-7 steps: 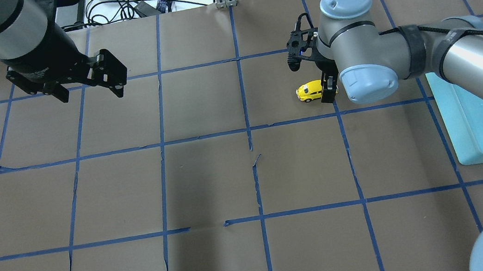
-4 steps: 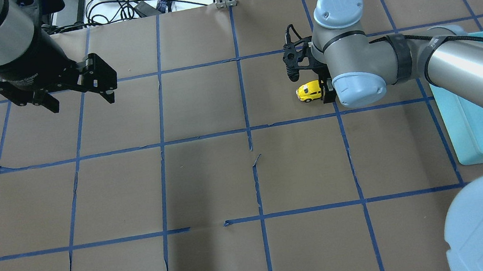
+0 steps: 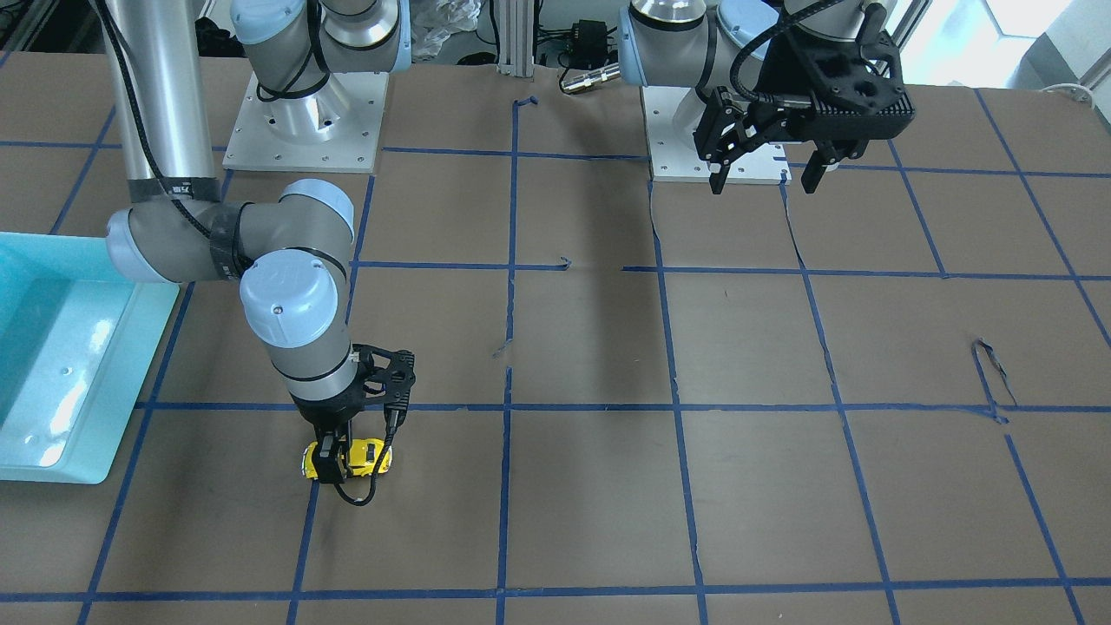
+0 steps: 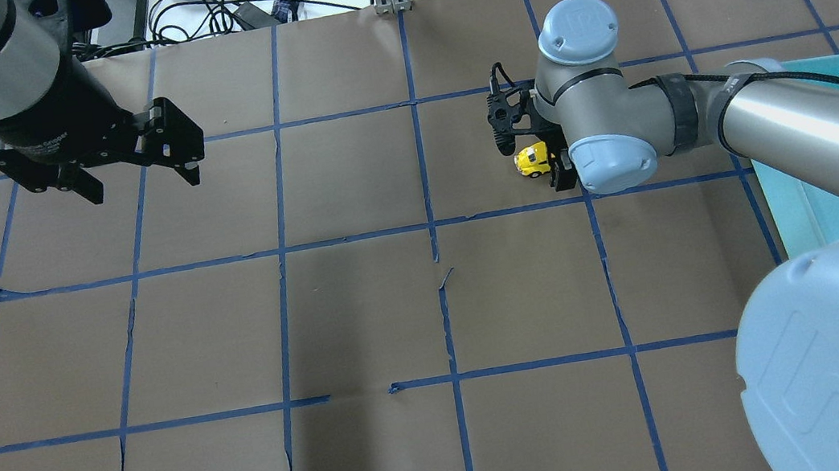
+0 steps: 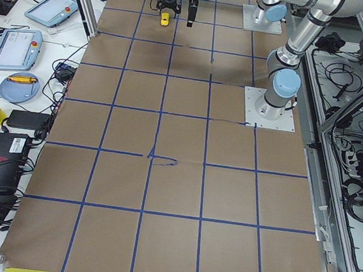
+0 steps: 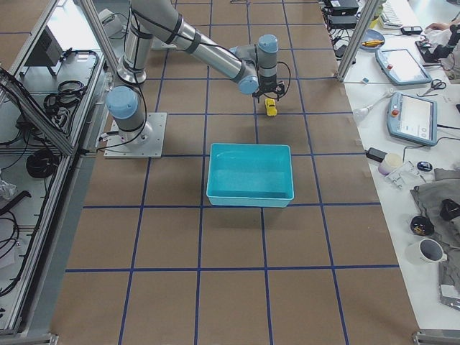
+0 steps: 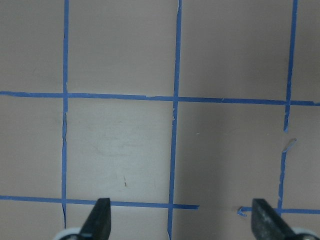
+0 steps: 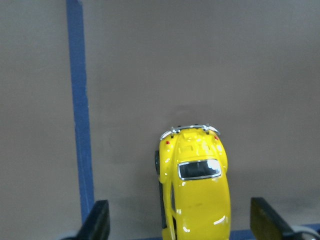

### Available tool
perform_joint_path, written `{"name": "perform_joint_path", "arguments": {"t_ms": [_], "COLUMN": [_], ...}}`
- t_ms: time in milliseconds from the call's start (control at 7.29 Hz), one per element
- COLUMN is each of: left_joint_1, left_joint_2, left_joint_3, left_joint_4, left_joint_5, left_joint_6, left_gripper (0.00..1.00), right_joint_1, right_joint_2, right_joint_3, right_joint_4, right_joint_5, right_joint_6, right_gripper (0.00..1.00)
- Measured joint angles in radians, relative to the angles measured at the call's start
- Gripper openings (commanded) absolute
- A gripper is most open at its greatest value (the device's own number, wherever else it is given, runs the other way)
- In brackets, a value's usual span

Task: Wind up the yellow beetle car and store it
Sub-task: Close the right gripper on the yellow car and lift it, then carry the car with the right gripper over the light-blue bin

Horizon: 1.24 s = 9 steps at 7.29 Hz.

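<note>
The right gripper grabs the yellow beetle car (image 4: 533, 160) by its sides next, to store it in the light-blue bin.
The yellow beetle car (image 4: 533, 160) stands on the brown paper at the right of the table. It also shows in the front view (image 3: 358, 457) and large in the right wrist view (image 8: 195, 190). My right gripper (image 3: 343, 458) is down over it, open, with one finger on each side of the car and a gap to each (image 8: 182, 222). The wrist hides most of the fingers in the overhead view. My left gripper (image 4: 135, 166) is open and empty, held above the far left of the table (image 7: 182, 220).
A teal bin (image 4: 786, 219) sits at the table's right edge, beside my right arm; it also shows in the front view (image 3: 52, 473). Blue tape lines grid the brown paper. Cables and clutter lie beyond the far edge.
My right wrist has shifted left and come down over the car, which now shows less from above. My left gripper has drawn back a little to the left.
</note>
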Motion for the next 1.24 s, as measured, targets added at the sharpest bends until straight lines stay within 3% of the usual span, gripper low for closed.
{"name": "perform_joint_path", "arguments": {"t_ms": [137,275,824,1235], "left_joint_1": [0.0,0.001,0.001,0.001], "left_joint_2": [0.0,0.0,0.0,-0.001], "left_joint_3": [-0.001,-0.001,0.0,-0.001], "left_joint_4": [0.0,0.0,0.001,0.001], "left_joint_5": [0.0,0.0,-0.001,-0.001], "left_joint_6": [0.001,0.001,0.001,0.001], "left_gripper": [1.0,1.0,1.0,1.0], "right_joint_1": [-0.001,-0.001,-0.011,-0.104], "right_joint_2": [0.01,0.018,0.005,-0.116], "right_joint_3": [-0.002,-0.007,-0.066,-0.165], "right_joint_4": [0.0,0.001,0.048,0.304], "right_joint_5": [0.0,-0.004,-0.017,-0.023], "right_joint_6": [-0.001,-0.002,0.0,-0.002], "right_gripper": [0.3,0.0,0.0,0.0]}}
